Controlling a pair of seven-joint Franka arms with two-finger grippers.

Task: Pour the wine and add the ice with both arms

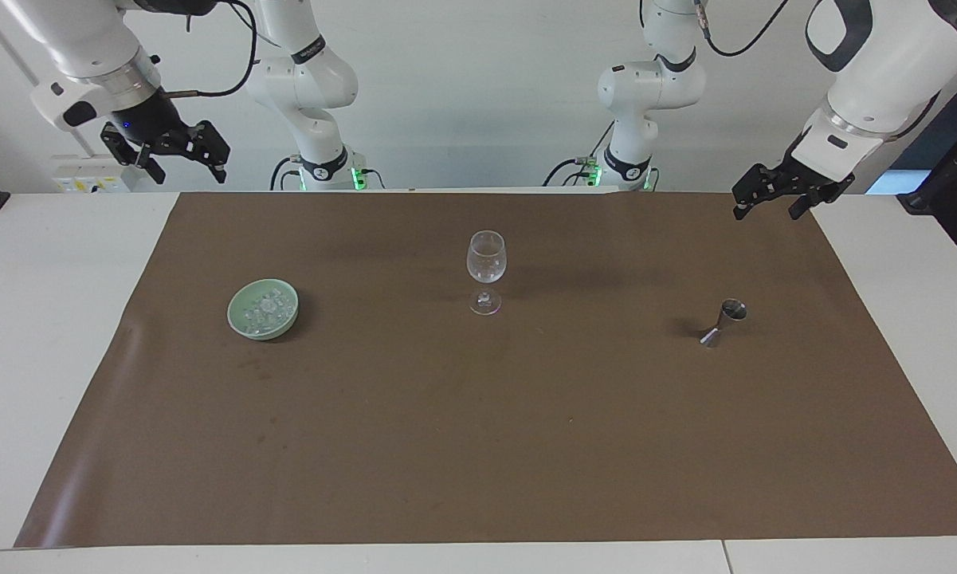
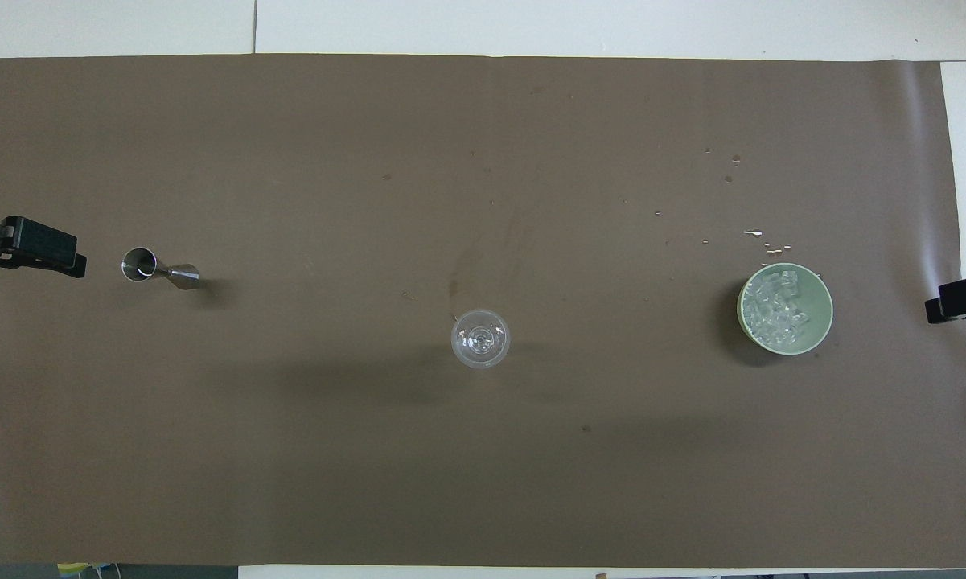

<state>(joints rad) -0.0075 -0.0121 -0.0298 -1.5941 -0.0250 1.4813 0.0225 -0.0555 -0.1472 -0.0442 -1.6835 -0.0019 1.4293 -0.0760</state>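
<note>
My left gripper grabs the jigger by its narrow middle (image 2: pixel 164 270) next, since its cups flare out with sloping sides above and below.
A clear wine glass (image 1: pixel 486 263) stands upright at the middle of the brown mat (image 1: pixel 478 446); it also shows in the overhead view (image 2: pixel 480 338). A heap of clear ice (image 1: pixel 264 307) lies in a pale green bowl (image 1: pixel 239 319) toward the right arm's end; the ice (image 2: pixel 778 310) and the bowl (image 2: pixel 822 326) show from above too. A small metal jigger (image 1: pixel 725 321) stands toward the left arm's end, also seen from above (image 2: pixel 159 269). My right gripper (image 1: pixel 187 175) is raised, open and empty, over the mat's side edge (image 2: pixel 961 299). My left gripper (image 1: pixel 767 214) is raised, open and empty, over the mat's side edge.
Small water drops (image 2: pixel 760 235) lie on the mat just farther from the robots than the bowl. The mat covers most of the white table (image 1: pixel 48 319). Both arm bases stand along the table's robot-side edge.
</note>
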